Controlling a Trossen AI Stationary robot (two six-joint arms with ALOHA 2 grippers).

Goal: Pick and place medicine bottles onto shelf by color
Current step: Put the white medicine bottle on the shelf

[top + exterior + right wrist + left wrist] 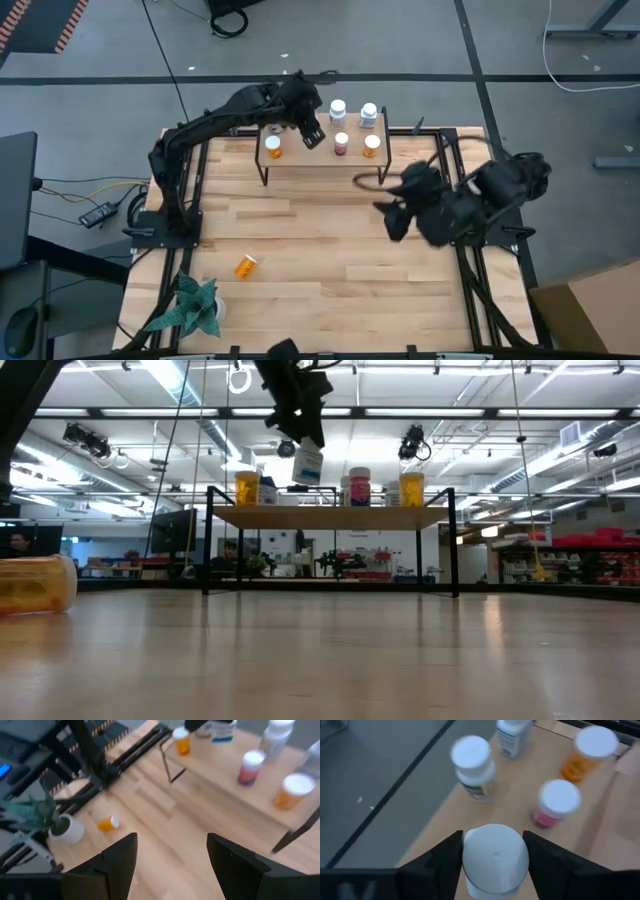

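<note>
My left gripper lowers the bottle, before releasing it: the white bottle point(495, 860) hangs above the shelf's board point(440, 842) in the left wrist view.
The shelf point(305, 160) stands at the table's far side and carries two orange bottles point(272, 147) point(372, 146), a dark red bottle point(341, 143) and two white bottles point(338, 108) point(369, 115), all upright on their bases. My left gripper point(312, 130) hangs over the shelf, shut on a white medicine bottle point(308, 463). Another orange bottle point(246, 265) lies on its side on the table, near left. My right gripper point(392, 218) hovers open over the table right of centre, with nothing between its fingers point(120, 855). My left gripper pinches the white bottle between its two fingers at the white cap point(495, 857), one finger point(451, 855) on each side. The fingers come slanting down from above and from the left. The bottle hangs below them, slightly tilted, clear of the shelf's board point(330, 517).
A potted green plant point(190, 305) stands at the near left corner. Black frame rails point(470, 270) run along the table's left and right edges. Bare board shows on the shelf between the left orange bottle and the dark red one.
</note>
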